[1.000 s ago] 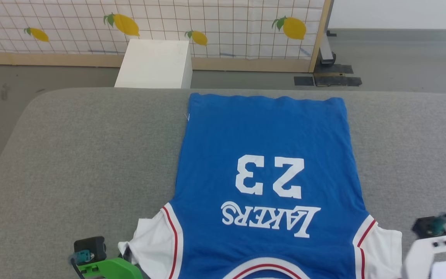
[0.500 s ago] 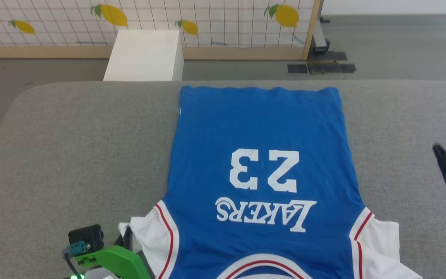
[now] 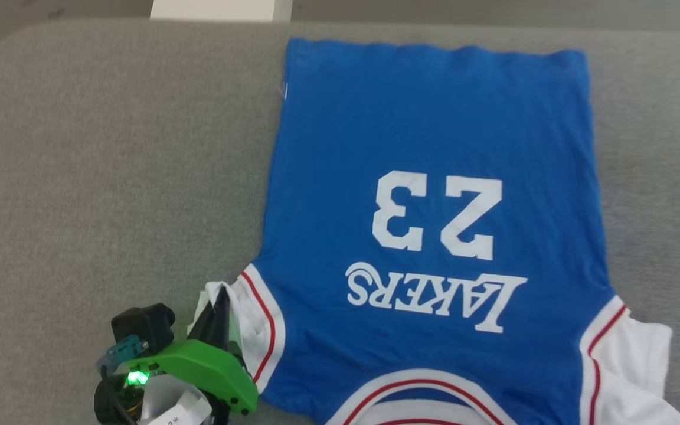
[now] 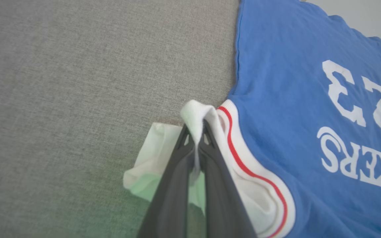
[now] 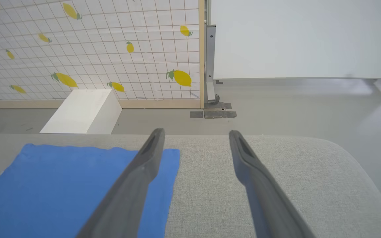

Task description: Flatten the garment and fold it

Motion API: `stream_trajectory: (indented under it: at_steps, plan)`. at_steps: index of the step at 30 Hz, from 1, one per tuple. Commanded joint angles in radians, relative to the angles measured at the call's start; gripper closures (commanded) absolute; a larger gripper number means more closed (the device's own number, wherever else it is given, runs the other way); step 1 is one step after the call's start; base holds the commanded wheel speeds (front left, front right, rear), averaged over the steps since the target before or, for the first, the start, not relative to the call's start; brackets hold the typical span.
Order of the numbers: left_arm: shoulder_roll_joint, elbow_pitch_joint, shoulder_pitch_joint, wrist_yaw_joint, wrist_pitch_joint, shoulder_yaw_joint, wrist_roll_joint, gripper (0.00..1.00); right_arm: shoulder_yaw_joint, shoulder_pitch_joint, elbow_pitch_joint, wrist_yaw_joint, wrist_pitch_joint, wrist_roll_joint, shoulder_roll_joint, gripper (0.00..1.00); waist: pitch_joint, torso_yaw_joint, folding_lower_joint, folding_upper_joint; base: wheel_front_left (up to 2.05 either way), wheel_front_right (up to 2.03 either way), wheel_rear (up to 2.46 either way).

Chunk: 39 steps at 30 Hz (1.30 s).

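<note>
The right gripper grabs the jersey by its hem corner near the small white tag (image 3: 296, 48) (image 5: 29, 147) next, to stretch the jersey's side straight for folding.
The garment (image 3: 428, 147), a bright blue jersey with white "23" and lettering, lies flat on the grey padded surface (image 3: 110, 177), its hem at the far side. My left gripper (image 3: 222, 293), on a green housing, is shut on the bunched white left sleeve (image 4: 197, 110) at the near left; the cloth is pinched between its dark fingers (image 4: 177, 172). The white right sleeve (image 3: 635, 360) lies loose at the near right. My right gripper (image 5: 195, 132) hangs open with nothing between its fingers, out to the right of the garment (image 5: 61, 185).
A white box (image 5: 81, 112) stands on the floor beyond the padded surface, in front of a lemon-patterned screen (image 5: 94, 49). The surface's rounded right corner (image 5: 359, 165) drops to grey floor. Bare grey padding lies to the left of the jersey.
The head camera has tilted down, so the whole picture has shifted. My right gripper, at the right edge half a second ago, has left the head view. The left gripper stays shut on the sleeve.
</note>
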Motion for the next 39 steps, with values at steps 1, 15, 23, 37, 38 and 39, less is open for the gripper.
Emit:
stream_trajectory:
  at_steps: [1, 15, 23, 37, 38, 39]
  plan:
    - [-0.008, -0.013, -0.02, 0.001, -0.011, -0.002, 0.004, 1.0, 0.001, -0.053, 0.03, 0.004, 0.016, -0.015, -0.01, 0.0, 0.173, 0.12, -0.0001, -0.0001, 0.0, 0.0, 0.0]
    - [-0.036, -0.092, -0.03, 0.01, -0.032, -0.032, 0.009, 1.0, 0.136, -0.303, 0.242, 0.004, 0.352, -0.169, -0.139, 0.0, 0.354, 0.226, -0.0001, -0.0001, 0.0, 0.0, 0.0]
    - [-0.039, -0.079, -0.047, 0.006, -0.034, -0.045, 0.008, 1.0, 0.238, -0.292, 0.254, 0.004, 0.528, -0.124, -0.178, 0.0, 0.366, 0.207, -0.0001, -0.0001, 0.0, 0.0, 0.0]
    - [-0.001, -0.043, -0.064, 0.004, 0.0, -0.047, 0.015, 1.0, 0.102, -0.235, 0.13, 0.004, 0.412, -0.1, -0.193, 1.0, 0.126, 0.14, -0.0001, -0.0001, 0.0, 0.0, 0.0]
    - [0.004, -0.042, -0.062, 0.006, 0.005, -0.046, 0.016, 1.0, 0.1, -0.223, 0.122, 0.004, 0.402, -0.091, -0.203, 1.0, 0.104, 0.131, -0.0001, -0.0001, 0.0, 0.0, 0.0]
    - [0.008, -0.041, -0.06, 0.008, 0.009, -0.045, 0.016, 1.0, 0.094, -0.206, 0.113, 0.004, 0.389, -0.079, -0.215, 1.0, 0.078, 0.12, -0.0001, -0.0001, 0.0, 0.0, 0.0]
